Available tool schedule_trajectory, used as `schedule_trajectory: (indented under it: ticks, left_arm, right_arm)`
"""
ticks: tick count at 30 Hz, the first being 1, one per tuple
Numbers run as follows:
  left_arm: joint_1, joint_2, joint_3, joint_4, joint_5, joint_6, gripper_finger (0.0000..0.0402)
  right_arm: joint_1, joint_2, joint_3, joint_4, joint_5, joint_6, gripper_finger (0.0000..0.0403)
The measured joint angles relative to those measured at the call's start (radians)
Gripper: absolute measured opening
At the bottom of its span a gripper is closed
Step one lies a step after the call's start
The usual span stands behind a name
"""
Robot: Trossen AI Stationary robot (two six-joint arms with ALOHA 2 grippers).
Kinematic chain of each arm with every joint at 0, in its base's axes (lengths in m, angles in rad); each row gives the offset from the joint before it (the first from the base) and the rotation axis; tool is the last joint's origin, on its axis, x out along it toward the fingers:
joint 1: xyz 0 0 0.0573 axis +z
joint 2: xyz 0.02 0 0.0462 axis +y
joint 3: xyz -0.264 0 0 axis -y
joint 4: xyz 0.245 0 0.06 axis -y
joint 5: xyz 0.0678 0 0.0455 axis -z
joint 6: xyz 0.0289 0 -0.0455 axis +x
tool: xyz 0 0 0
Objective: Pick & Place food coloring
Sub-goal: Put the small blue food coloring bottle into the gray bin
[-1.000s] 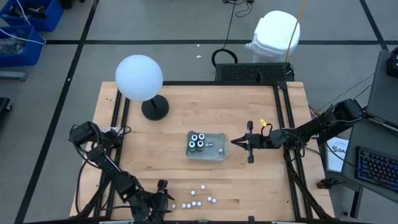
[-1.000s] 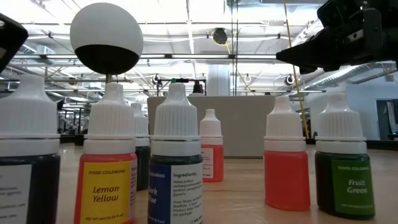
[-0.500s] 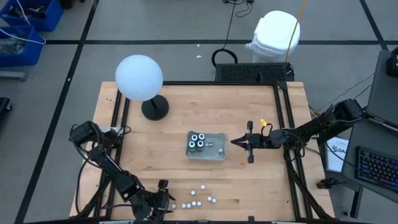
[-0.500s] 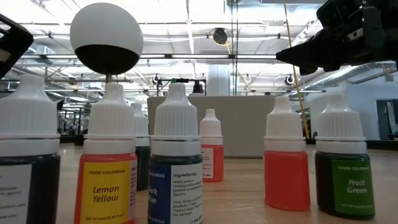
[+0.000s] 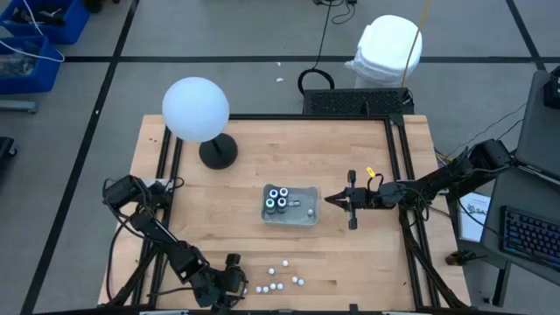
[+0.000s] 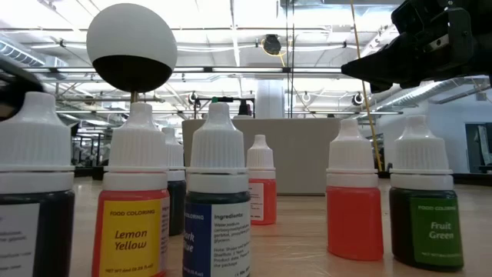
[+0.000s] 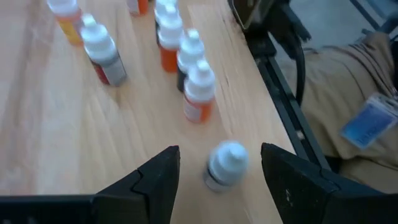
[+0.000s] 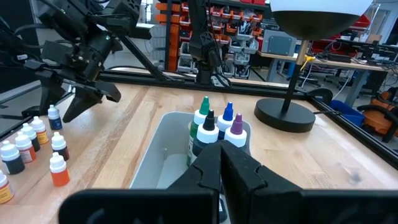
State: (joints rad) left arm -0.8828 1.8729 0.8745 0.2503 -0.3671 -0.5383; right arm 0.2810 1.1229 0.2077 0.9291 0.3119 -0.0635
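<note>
Next, my left gripper reaches the dropper bottle and takes hold of it by its white cap, to put the food coloring in the gray tray.
The food coloring is small white-capped dropper bottles. Several loose ones stand near the table's near edge and fill the low view. Several other bottles, with coloured caps, stand in the gray tray at mid-table. My left gripper hovers open over the loose group. Its fingers stand on either side of one white-capped bottle without touching it. My right gripper waits shut, level, just right of the tray.
A lamp with a white globe on a black round base stands at the far left. Black frame rails run along the table's sides. Bare wood lies between the tray and the loose bottles.
My left gripper has dipped a little toward the loose bottles at the near edge and rolled slightly, its fingers still open. The bottles and my right arm have stayed where they were.
</note>
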Motion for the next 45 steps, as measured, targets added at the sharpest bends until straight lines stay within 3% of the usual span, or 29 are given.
schedule_trajectory:
  ticks: [14, 27, 31, 38, 45]
  left_arm:
    - [0.036, 0.0, 0.0, -0.007, 0.053, 0.009, 0.0225]
    - [0.036, -0.002, 0.0, -0.013, 0.098, 0.028, 0.0076]
    - [0.041, -0.016, 0.0, -0.02, 0.129, 0.089, 0.0073]
    - [0.113, -0.168, 0.0, -0.135, 0.148, 0.214, 0.0073]
    - [0.281, -0.329, 0.0, -0.233, 0.14, 0.357, 0.0075]
  right_arm:
    - [0.0, 0.0, 0.0, -0.001, 0.0, 0.0, 0.0002]
    - [0.0, 0.0, 0.0, -0.001, 0.0, -0.002, 0.0002]
    - [0.0, 0.0, 0.0, -0.001, 0.0, -0.009, 0.0002]
    - [0.0, 0.0, 0.0, 0.0, 0.0, -0.026, 0.0002]
    - [0.0, 0.0, 0.0, 0.003, 0.002, -0.054, 0.0002]
